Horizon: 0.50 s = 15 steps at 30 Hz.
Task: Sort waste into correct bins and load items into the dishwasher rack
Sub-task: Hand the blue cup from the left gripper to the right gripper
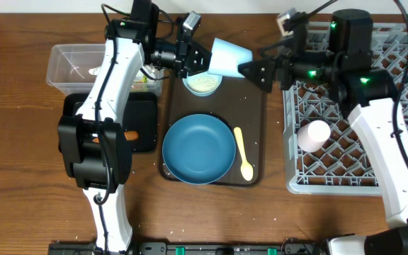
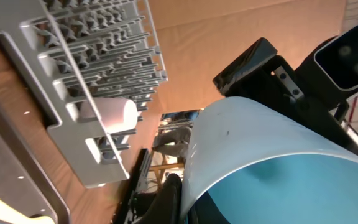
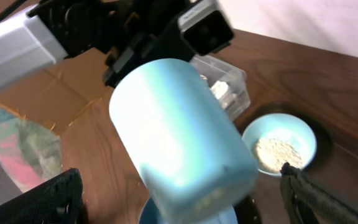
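Observation:
I need to grab the light blue cup point(image 1: 229, 57) by its closed bottom with my right gripper next. That leaves the cup's rim free, so the cup can go into the rack opening first.
My left gripper point(image 1: 204, 57) is shut on the rim of the light blue cup point(image 1: 229, 57) and holds it on its side in the air above the far end of the tray. The cup fills the lower right of the left wrist view point(image 2: 278, 162). My right gripper point(image 1: 257, 71) is open at the cup's closed base. In the right wrist view the cup point(image 3: 179, 130) lies between its spread fingers point(image 3: 179, 199). The pale bowl point(image 1: 202, 83) holds white rice. The blue plate point(image 1: 198, 147) and cream spoon point(image 1: 243, 152) lie on the tray. The pink cup point(image 1: 314, 134) lies in the grey rack point(image 1: 374, 92).
The dark-brown tray point(image 1: 253, 106) sits mid-table. The clear bin point(image 1: 76, 67), with white tissue in it point(image 3: 225, 84), stands at the far left. The black bin point(image 1: 146, 117) in front of it holds an orange stick point(image 1: 129, 136). White grains dot the table.

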Tool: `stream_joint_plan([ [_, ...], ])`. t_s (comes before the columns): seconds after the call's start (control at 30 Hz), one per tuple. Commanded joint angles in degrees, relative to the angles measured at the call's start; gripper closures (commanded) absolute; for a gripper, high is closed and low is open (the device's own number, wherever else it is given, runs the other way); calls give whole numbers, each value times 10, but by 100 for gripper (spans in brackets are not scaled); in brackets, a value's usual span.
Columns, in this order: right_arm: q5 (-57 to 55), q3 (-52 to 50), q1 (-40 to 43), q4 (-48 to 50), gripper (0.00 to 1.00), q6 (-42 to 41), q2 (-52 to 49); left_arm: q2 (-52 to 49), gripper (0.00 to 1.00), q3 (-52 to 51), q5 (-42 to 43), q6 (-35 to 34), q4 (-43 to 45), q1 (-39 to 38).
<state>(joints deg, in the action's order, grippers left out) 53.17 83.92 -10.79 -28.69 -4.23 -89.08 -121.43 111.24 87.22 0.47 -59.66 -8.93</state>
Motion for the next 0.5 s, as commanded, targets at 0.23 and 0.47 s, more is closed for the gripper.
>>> stream_joint_plan([
  [0.23, -30, -7, -28, 17, 4, 35, 6, 3, 94, 5, 29, -10, -3, -14],
  [0.47, -37, -35, -29, 54, 10, 35, 6, 3, 94, 5, 29, -18, -3, -26],
])
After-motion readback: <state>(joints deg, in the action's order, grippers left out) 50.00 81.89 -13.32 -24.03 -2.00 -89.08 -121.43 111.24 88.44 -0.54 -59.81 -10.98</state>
